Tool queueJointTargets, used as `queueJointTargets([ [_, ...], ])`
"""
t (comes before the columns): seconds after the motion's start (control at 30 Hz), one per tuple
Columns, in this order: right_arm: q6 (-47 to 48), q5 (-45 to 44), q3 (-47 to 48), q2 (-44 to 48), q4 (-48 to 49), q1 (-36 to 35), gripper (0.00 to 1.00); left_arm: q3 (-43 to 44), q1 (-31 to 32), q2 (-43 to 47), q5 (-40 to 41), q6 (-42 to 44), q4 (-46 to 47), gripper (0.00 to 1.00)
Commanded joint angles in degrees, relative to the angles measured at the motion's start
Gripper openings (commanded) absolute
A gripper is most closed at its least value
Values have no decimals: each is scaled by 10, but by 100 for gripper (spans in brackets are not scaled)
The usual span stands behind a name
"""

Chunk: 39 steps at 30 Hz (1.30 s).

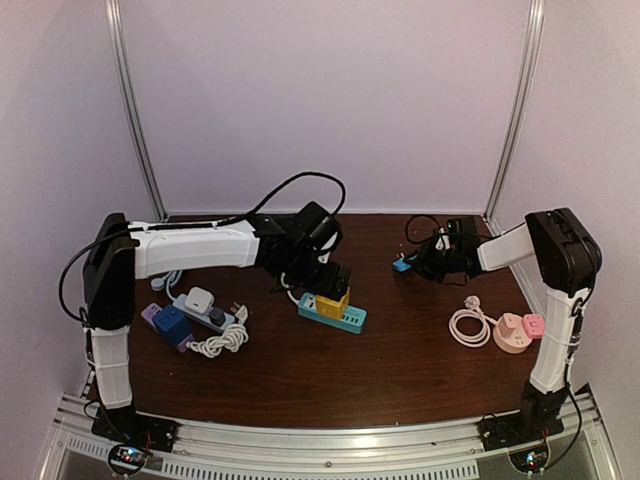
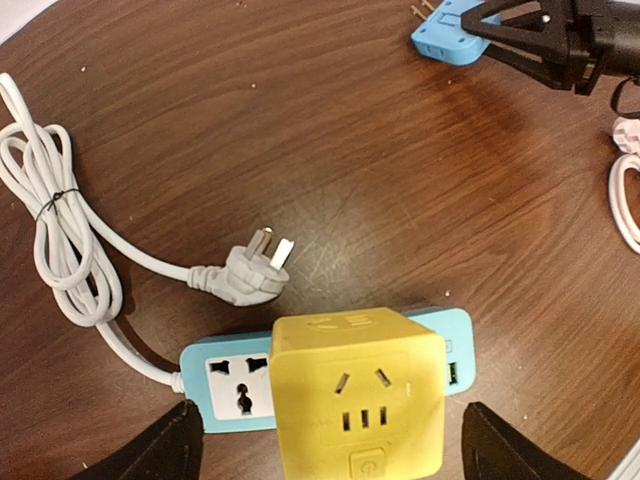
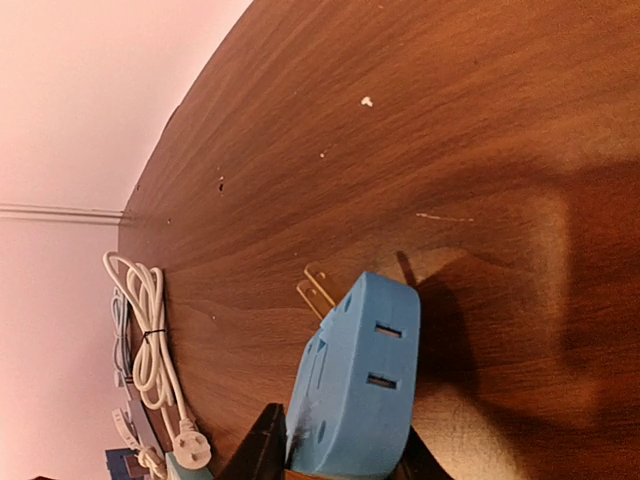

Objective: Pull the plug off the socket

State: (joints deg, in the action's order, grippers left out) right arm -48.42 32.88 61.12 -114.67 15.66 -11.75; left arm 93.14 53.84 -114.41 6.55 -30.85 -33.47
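The yellow cube plug (image 1: 333,303) (image 2: 358,395) needs to come off the socket strip, so my left gripper should grab it next by its opposite sides and leave the socket strip free.
A yellow cube plug (image 2: 358,395) (image 1: 333,303) stands plugged into the light-blue socket strip (image 2: 225,380) (image 1: 348,320) near the table's middle. My left gripper (image 2: 335,455) (image 1: 330,282) hangs over it, open, one finger on each side of the cube and neither touching it. At the back right, my right gripper (image 3: 340,465) (image 1: 420,262) is shut on a blue flat adapter (image 3: 355,390) (image 1: 402,265) (image 2: 450,35). That adapter sits low over the wood, its brass prongs (image 3: 315,290) free and pointing away.
The strip's white cable coil (image 2: 55,240) and loose plug (image 2: 255,268) lie beside it. A purple strip (image 1: 205,308) with a dark-blue cube (image 1: 172,325) sits at the left. A pink round socket (image 1: 515,332) and white cord (image 1: 468,325) lie at the right.
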Motion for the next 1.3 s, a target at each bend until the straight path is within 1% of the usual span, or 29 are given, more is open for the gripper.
queueJointTargets([
  [0.0, 11, -11, -8, 19, -13, -1, 36, 25, 5, -26, 26, -22, -21, 91],
  [0.27, 23, -28, -31, 51, -29, -3, 58, 60, 9, -53, 34, -26, -45, 91],
  [0.43, 41, -48, -52, 97, -51, -14, 66, 64, 11, -56, 34, -25, -54, 90],
  [0.7, 62, -66, -83, 161, -67, -58, 68, 76, 20, -58, 31, -21, -65, 89],
  [0.9, 87, -98, -97, 197, -88, -110, 67, 76, 24, -67, 58, -33, -81, 82],
  [0.97, 82, -104, -109, 207, -81, -124, 66, 77, 25, -71, 55, -36, -82, 79],
  [1.07, 63, -99, -123, 212, -64, -150, 60, 82, 27, -81, 59, -42, -88, 76],
  [1.13, 42, -89, -130, 207, -44, -169, 52, 82, 27, -86, 63, -46, -88, 75],
  [1.17, 28, -77, -135, 204, -27, -178, 44, 82, 28, -87, 65, -48, -88, 73],
  [1.27, -18, -50, -154, 190, 30, -199, 32, 86, 28, -91, 67, -51, -88, 68],
])
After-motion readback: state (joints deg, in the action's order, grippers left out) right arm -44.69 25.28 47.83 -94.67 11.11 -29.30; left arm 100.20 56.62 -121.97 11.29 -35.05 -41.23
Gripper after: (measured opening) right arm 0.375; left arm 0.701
